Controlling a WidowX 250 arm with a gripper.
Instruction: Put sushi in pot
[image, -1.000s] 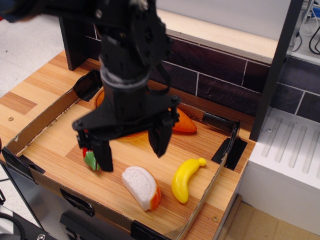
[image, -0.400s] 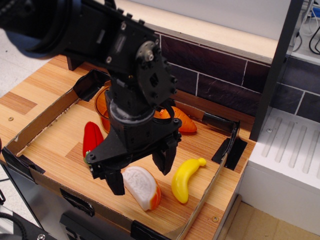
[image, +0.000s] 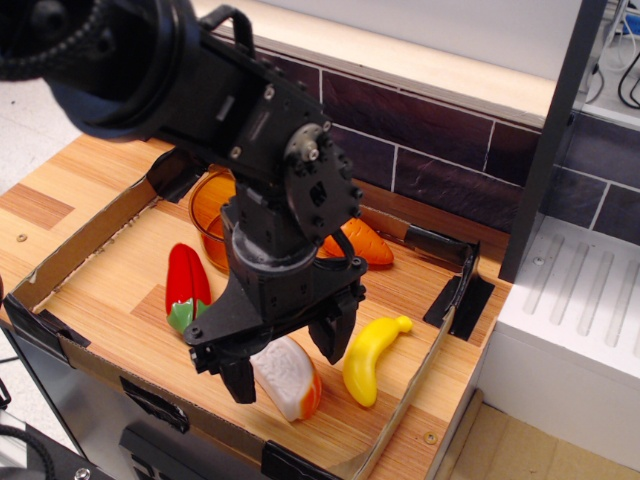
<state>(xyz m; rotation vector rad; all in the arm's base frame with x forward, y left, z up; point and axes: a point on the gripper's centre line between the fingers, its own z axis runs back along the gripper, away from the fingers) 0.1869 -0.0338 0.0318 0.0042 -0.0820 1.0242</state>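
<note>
My gripper picks up the sushi by its white middle (image: 284, 372) next, to put the sushi in the orange pot (image: 210, 210).
The sushi (image: 290, 382), white with an orange side, lies on the wooden floor of the cardboard tray near the front edge. My black gripper (image: 285, 362) is open and low over it, one finger at each side of the sushi; I cannot tell whether they touch it. The translucent orange pot (image: 210, 210) stands at the back left of the tray, mostly hidden behind my arm.
A yellow banana (image: 370, 355) lies right of the sushi. A red pepper with a green stem (image: 185, 285) lies left. An orange carrot-like toy (image: 362, 245) lies at the back. Low cardboard walls (image: 420, 385) ring the tray; a dark brick wall stands behind.
My gripper has moved forward and right from over the red pepper and come down around the sushi. The toys have not moved.
</note>
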